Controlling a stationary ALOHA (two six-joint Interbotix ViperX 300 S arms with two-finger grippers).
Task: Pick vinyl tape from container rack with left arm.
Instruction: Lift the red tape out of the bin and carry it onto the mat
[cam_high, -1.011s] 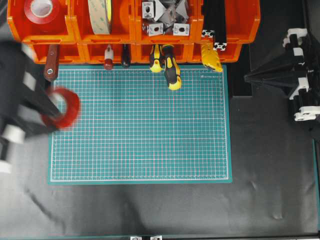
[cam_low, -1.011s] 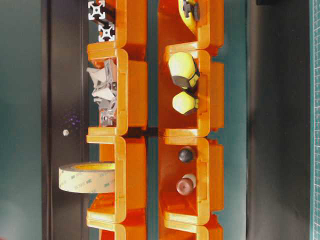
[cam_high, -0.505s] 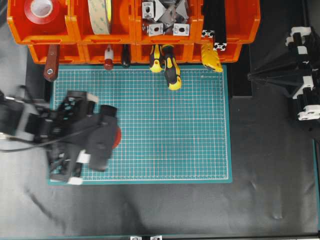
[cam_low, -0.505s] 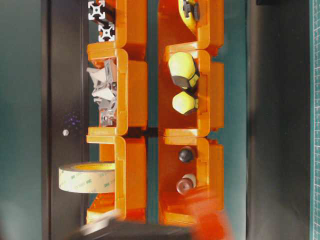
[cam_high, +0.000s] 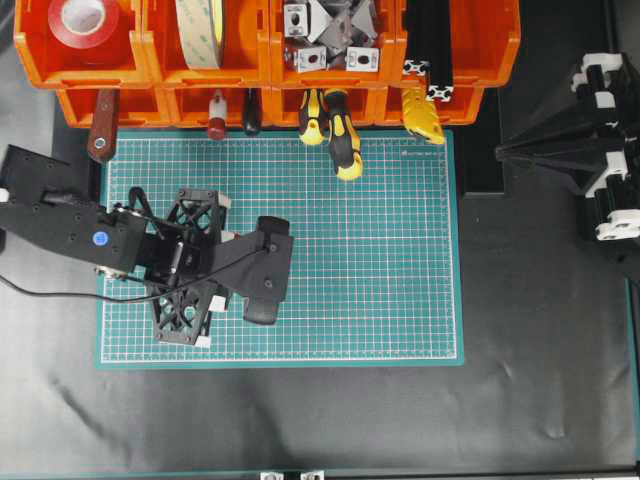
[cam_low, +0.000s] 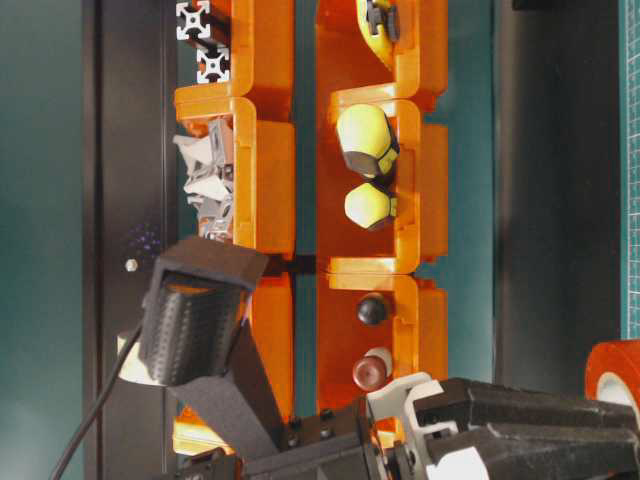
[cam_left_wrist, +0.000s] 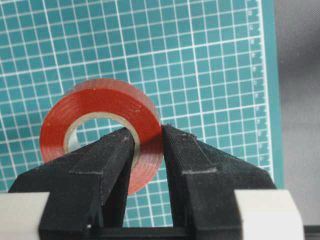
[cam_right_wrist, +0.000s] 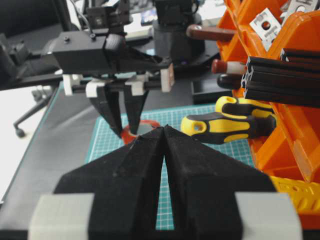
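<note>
The red vinyl tape (cam_left_wrist: 100, 112) lies level over the green mat (cam_left_wrist: 210, 60) and would rest flat if I opened now, so my left gripper releases the tape next.
The red vinyl tape (cam_left_wrist: 100, 112) is pinched in my left gripper (cam_left_wrist: 148, 132). One finger passes through the roll's hole and the other presses on its outer face. The roll hangs low over the green mat (cam_left_wrist: 210, 60). In the overhead view my left arm (cam_high: 190, 262) lies across the mat's left half and covers the tape. The right wrist view shows the left gripper (cam_right_wrist: 127, 131) pointing down with the tape (cam_right_wrist: 150, 123) at its tips. The orange container rack (cam_high: 265, 78) runs along the mat's far edge. My right gripper (cam_right_wrist: 164, 129) is shut and empty.
Another red roll (cam_high: 83, 18) lies in the rack's top-left bin, beside a cream tape roll (cam_high: 200, 30). Yellow-black screwdrivers (cam_high: 340, 135) stick out of the lower bins onto the mat. My right arm (cam_high: 600, 150) rests at the right edge, off the mat.
My left arm has carried the tape from the mat's left edge rightward over the mat and lowered it. The overhead view no longer shows the roll. The right arm is still.
</note>
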